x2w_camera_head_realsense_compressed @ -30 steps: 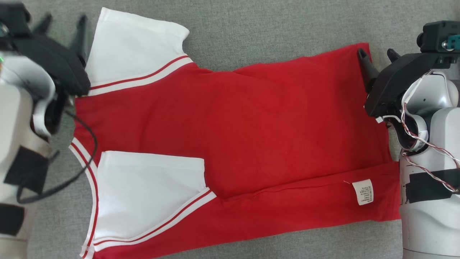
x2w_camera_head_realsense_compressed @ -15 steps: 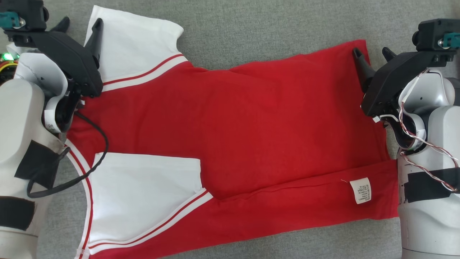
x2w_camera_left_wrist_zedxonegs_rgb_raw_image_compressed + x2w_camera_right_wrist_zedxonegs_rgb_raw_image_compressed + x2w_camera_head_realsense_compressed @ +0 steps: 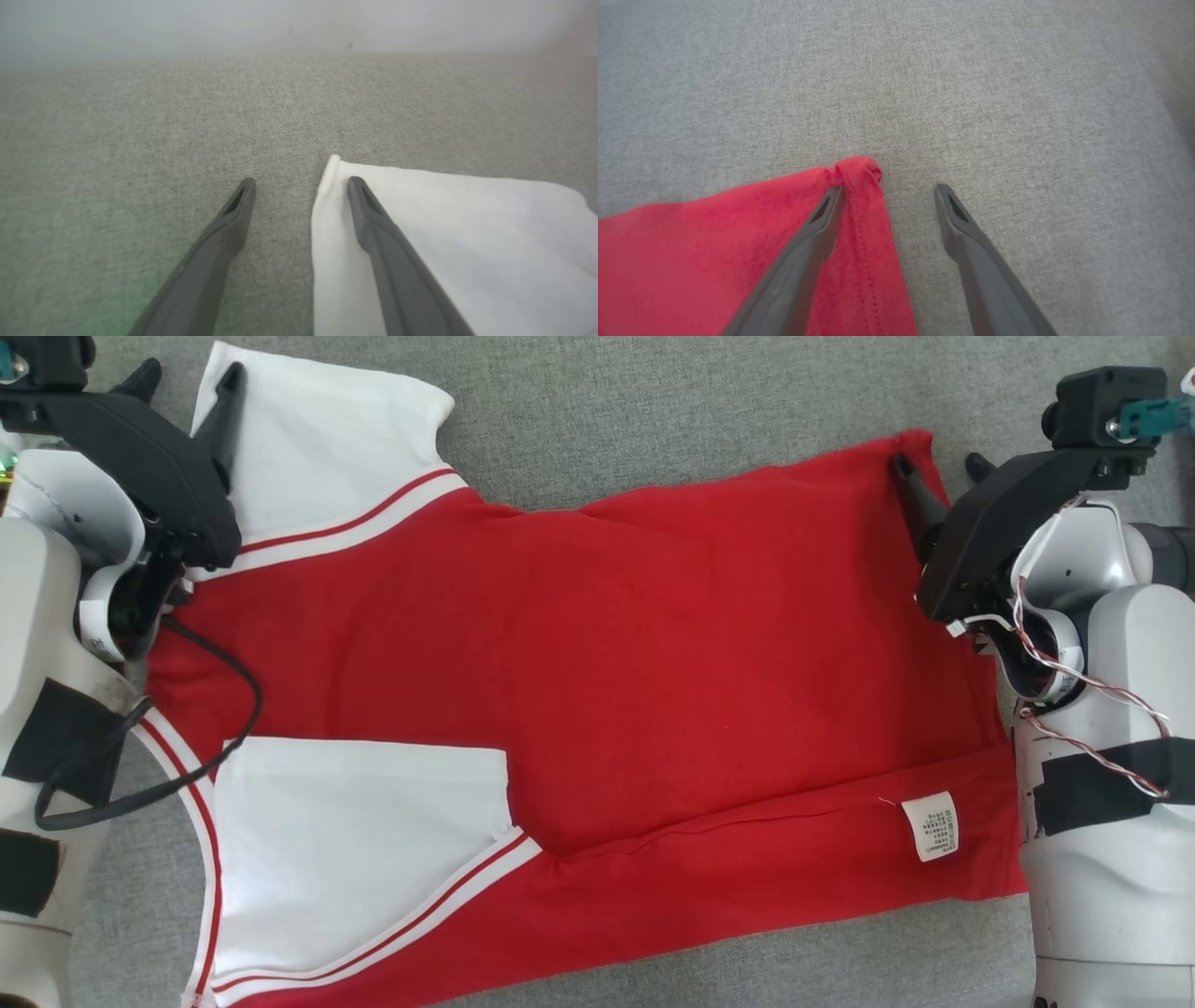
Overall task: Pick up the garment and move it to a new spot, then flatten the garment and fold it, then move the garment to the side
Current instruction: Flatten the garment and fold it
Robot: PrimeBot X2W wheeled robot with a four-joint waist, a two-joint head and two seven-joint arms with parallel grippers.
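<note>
The spread garment needs to be folded over, so next I should grip it with my right gripper by its red hem corner (image 3: 920, 444) (image 3: 859, 170).
A red garment (image 3: 607, 691) with white sleeves lies spread sideways on the grey fabric surface (image 3: 672, 401), its near edge folded over with a white label (image 3: 929, 826) showing. My left gripper (image 3: 187, 383) is open at the far left sleeve; one finger lies over the white sleeve edge (image 3: 420, 233), the other over bare surface, left gripper (image 3: 301, 182). My right gripper (image 3: 934, 467) is open at the far right hem corner (image 3: 859, 170), one finger over the red cloth, the other beside it, right gripper (image 3: 887, 189).
Grey woven surface (image 3: 1017, 93) runs all around the garment. A pale wall or edge rises beyond the surface in the left wrist view (image 3: 280, 23). My pale forearms (image 3: 1102, 803) flank the garment on both sides.
The whole head picture has shifted left and the far edge upward, a camera move. Both grippers now sit at the garment's two far corners, still open.
</note>
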